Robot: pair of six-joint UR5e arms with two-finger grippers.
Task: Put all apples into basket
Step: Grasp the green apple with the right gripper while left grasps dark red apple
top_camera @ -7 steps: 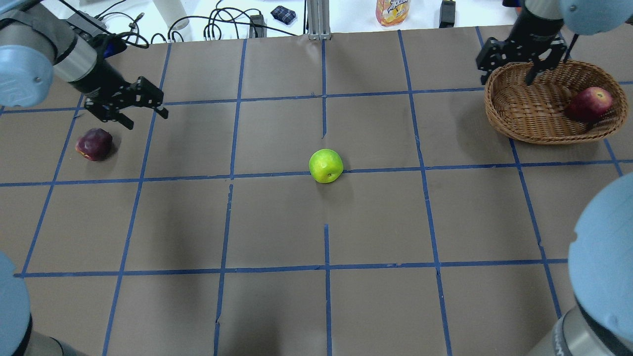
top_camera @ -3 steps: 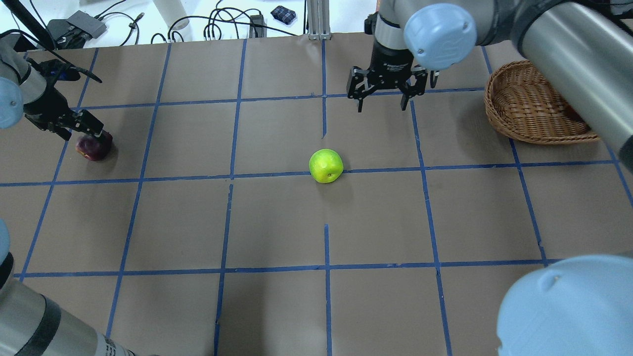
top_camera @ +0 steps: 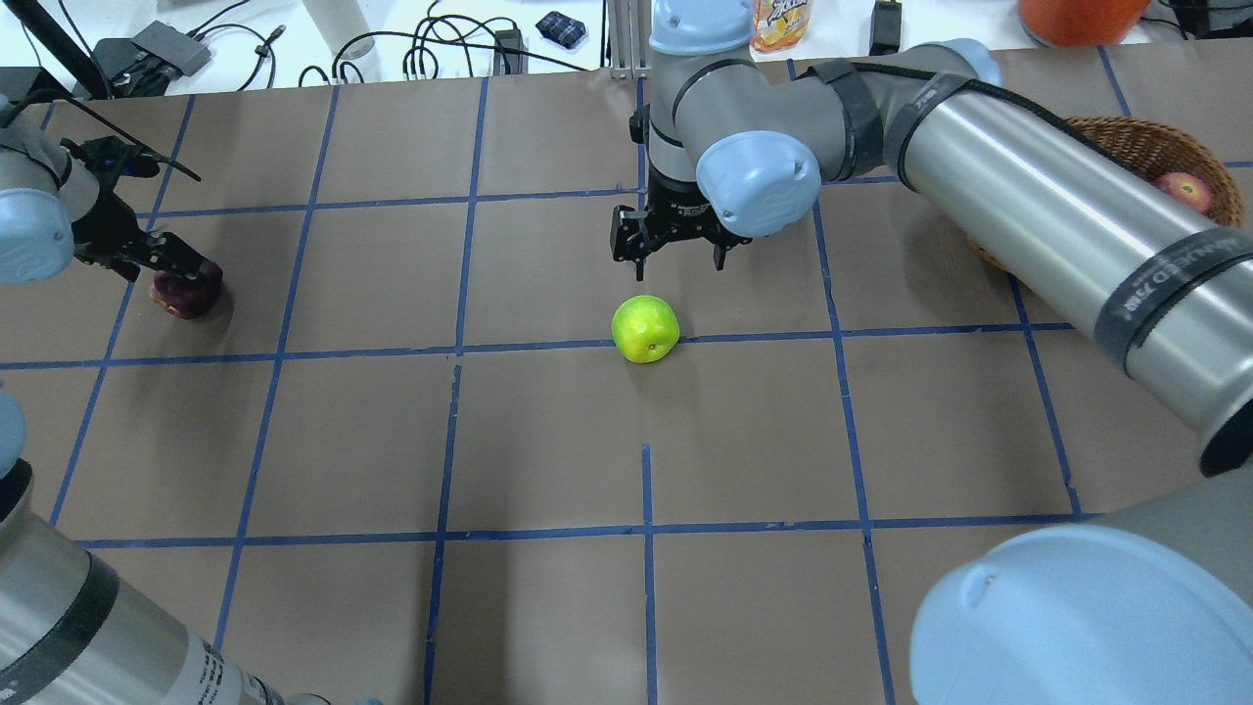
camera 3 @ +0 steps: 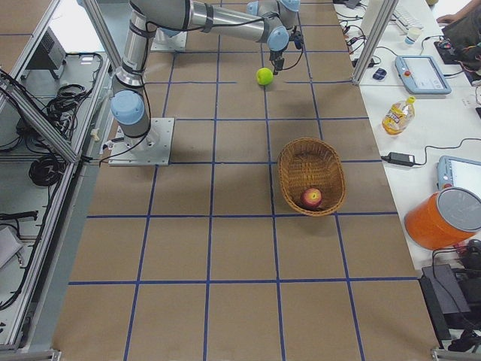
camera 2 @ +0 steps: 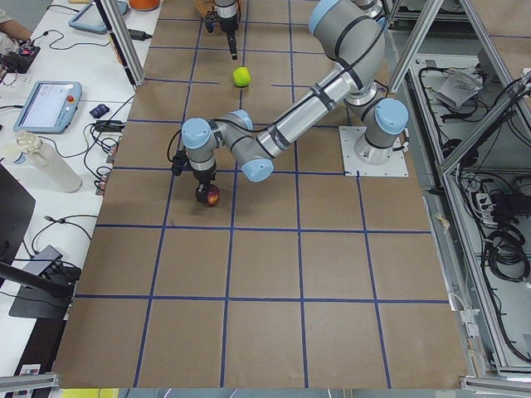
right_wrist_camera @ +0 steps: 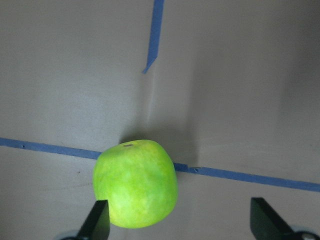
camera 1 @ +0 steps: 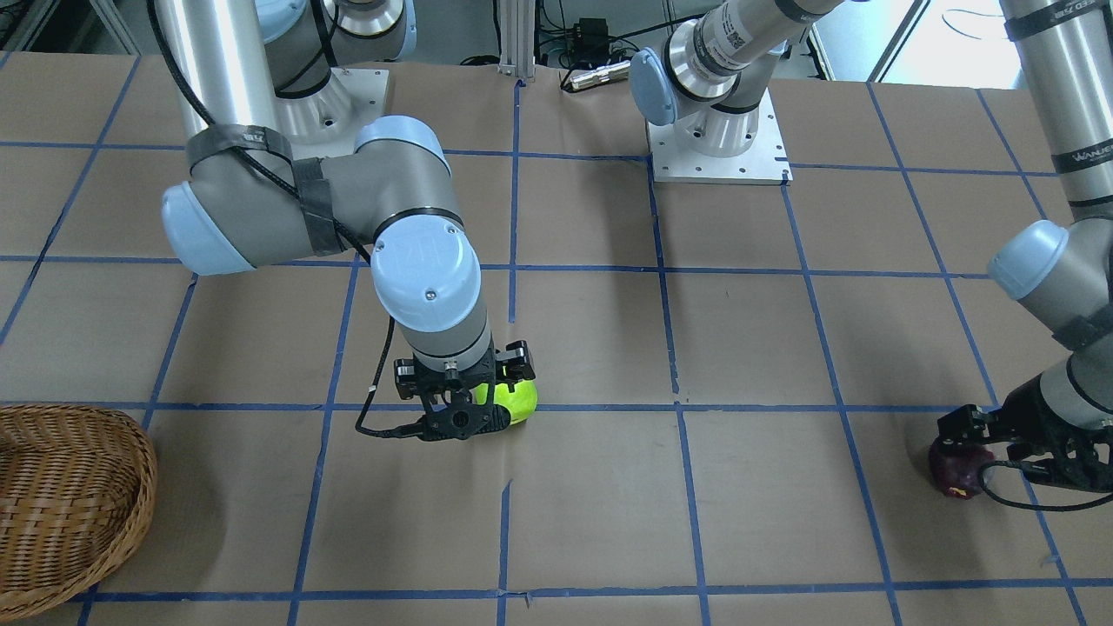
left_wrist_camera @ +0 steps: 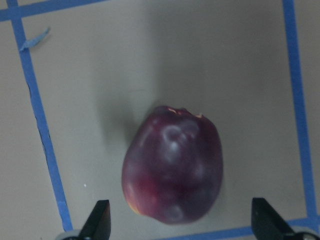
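I need to grab the lime green apple around its round body [camera 1: 518, 402] with my right gripper next. Then I will put it into the basket [camera 1: 63, 506].
The lime green apple [top_camera: 645, 329] lies at the table's middle on a blue tape line. My right gripper [top_camera: 677, 257] is open and hovers just beyond it; in the right wrist view the apple [right_wrist_camera: 135, 184] sits near the left fingertip [right_wrist_camera: 99, 220]. The dark maroon apple [top_camera: 186, 294] lies at the far left. My left gripper [top_camera: 157, 262] is open right over it, and the apple [left_wrist_camera: 172, 165] shows between the fingertips in the left wrist view. The red apple [top_camera: 1184, 191] lies in the wicker basket [top_camera: 1145, 142] at the back right.
Blue tape lines grid the brown table. My right arm's long link [top_camera: 1038, 215] stretches across the basket's front. Cables, a juice bottle [top_camera: 776, 22] and an orange container [camera 3: 443, 218] stand beyond the table's far edge.
My right gripper has left the basket and swung left to the green apple; the red apple stays in the basket. My left gripper has moved down-left onto the maroon apple.
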